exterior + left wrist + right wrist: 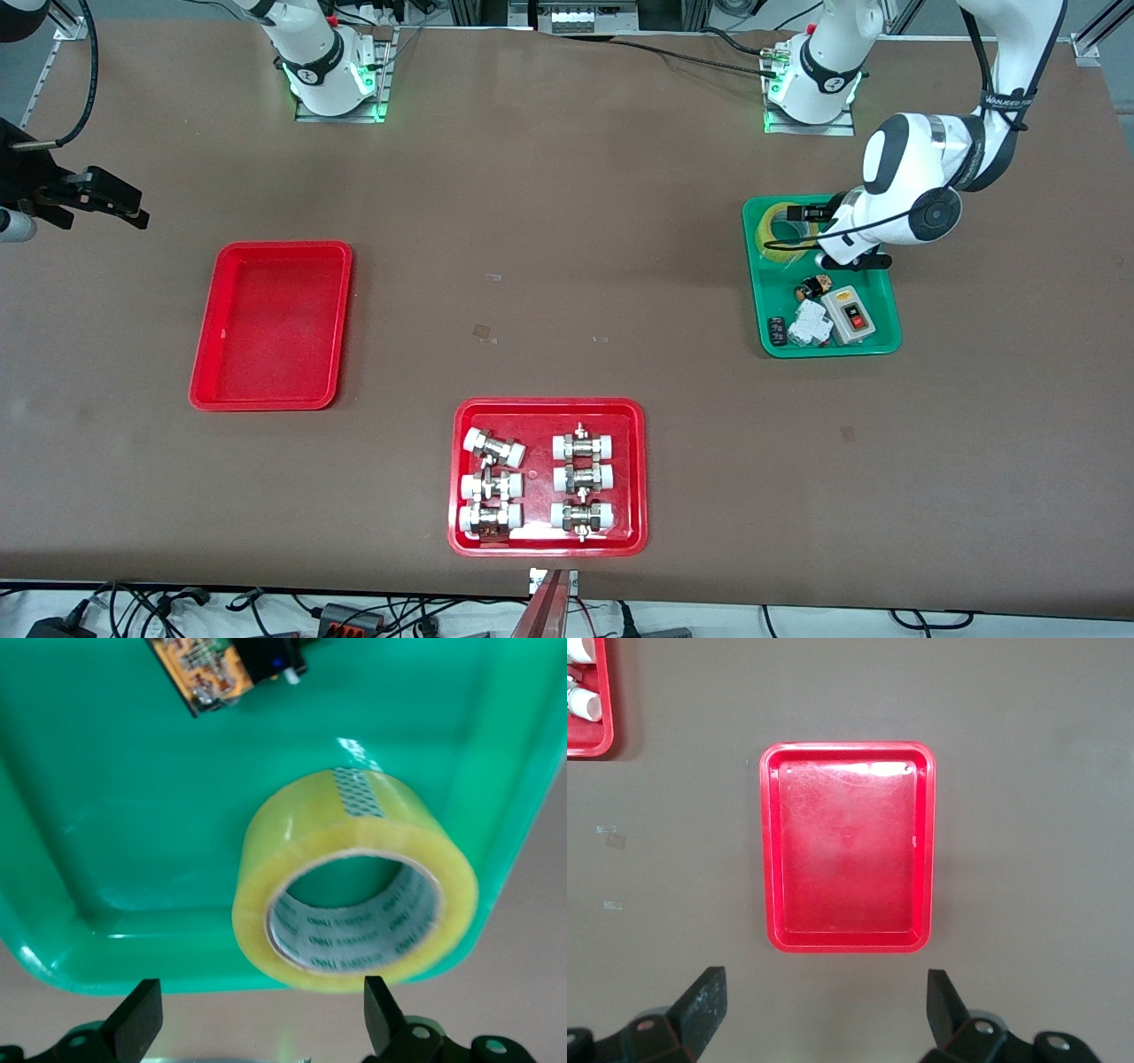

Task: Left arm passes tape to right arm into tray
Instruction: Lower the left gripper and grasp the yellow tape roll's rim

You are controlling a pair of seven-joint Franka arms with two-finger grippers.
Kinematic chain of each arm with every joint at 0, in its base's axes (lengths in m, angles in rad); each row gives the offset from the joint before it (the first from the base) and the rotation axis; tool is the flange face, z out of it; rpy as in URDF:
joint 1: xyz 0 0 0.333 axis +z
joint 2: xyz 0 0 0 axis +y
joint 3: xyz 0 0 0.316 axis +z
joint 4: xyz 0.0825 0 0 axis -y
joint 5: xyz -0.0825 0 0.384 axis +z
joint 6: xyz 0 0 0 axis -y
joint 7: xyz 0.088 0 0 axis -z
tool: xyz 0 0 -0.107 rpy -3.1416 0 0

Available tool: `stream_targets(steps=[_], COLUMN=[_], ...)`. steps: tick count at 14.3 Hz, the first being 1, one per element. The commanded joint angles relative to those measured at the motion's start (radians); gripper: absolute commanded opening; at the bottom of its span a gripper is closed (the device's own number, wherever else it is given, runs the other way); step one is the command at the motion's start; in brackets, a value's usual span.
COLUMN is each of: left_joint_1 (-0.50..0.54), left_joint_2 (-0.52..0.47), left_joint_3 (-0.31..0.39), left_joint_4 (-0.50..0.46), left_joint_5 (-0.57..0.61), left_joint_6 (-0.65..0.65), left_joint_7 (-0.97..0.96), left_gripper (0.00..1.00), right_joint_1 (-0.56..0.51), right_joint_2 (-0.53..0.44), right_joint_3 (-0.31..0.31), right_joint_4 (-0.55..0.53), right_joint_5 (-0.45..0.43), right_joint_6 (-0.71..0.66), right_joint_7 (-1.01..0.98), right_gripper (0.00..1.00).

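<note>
My left gripper grips the tape roll by its yellow ring side (765, 229) next, to pass it to the right arm (66, 191).
The tape (781, 232), a wide yellow translucent roll with a white core, lies in the green tray (873, 344) at the left arm's end of the table. My left gripper (822, 236) hangs open low over that tray's rim. In the left wrist view the tape (297, 837) sits just ahead of the spread fingers (142, 1019), untouched by them, and the left gripper (261, 1028) holds nothing. The plain red tray (270, 323) stands bare toward the right arm's end. My right gripper (124, 206) waits open over the table beside it; the right wrist view shows the tray (846, 846) ahead of this gripper (827, 1010).
A second red tray (549, 406) of white-capped metal fittings sits near the table's front edge, its corner (589, 749) in the right wrist view. The green tray (133, 815) also holds a grey switch box (849, 315), a small circuit board (213, 669) and other small parts.
</note>
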Motion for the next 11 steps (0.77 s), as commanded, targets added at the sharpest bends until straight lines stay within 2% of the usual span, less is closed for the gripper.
stream_targets(steps=[1, 5, 6, 8, 9, 11], left_joint_1=[0.025, 0.053, 0.054, 0.054, 0.054, 0.054], left_joint_2=[0.029, 0.051, 0.051, 0.051, 0.051, 0.051], left_joint_3=[-0.004, -0.004, -0.004, -0.006, -0.006, -0.006], left_joint_4=[-0.026, -0.022, -0.022, -0.022, -0.020, -0.017], left_joint_5=[-0.023, -0.044, -0.046, -0.064, -0.078, -0.087], left_joint_6=[0.075, 0.083, 0.083, 0.080, 0.080, 0.075], left_joint_7=[0.015, 0.014, 0.014, 0.014, 0.014, 0.014], left_gripper=[0.99, 0.80, 0.71, 0.38, 0.26, 0.14], right_joint_1=[-0.007, -0.007, -0.007, -0.007, -0.007, -0.007], right_joint_2=[-0.017, -0.017, -0.017, -0.017, -0.017, -0.017], right_joint_3=[0.007, 0.007, 0.007, 0.007, 0.007, 0.007], right_joint_4=[-0.007, -0.007, -0.007, -0.007, -0.007, -0.007], right_joint_5=[0.008, 0.008, 0.008, 0.008, 0.008, 0.008], right_joint_6=[-0.012, -0.012, -0.012, -0.012, -0.013, -0.013], right_joint_7=[-0.002, -0.003, -0.003, -0.003, -0.003, -0.003], right_gripper=[1.00, 1.00, 1.00, 1.00, 1.00, 1.00])
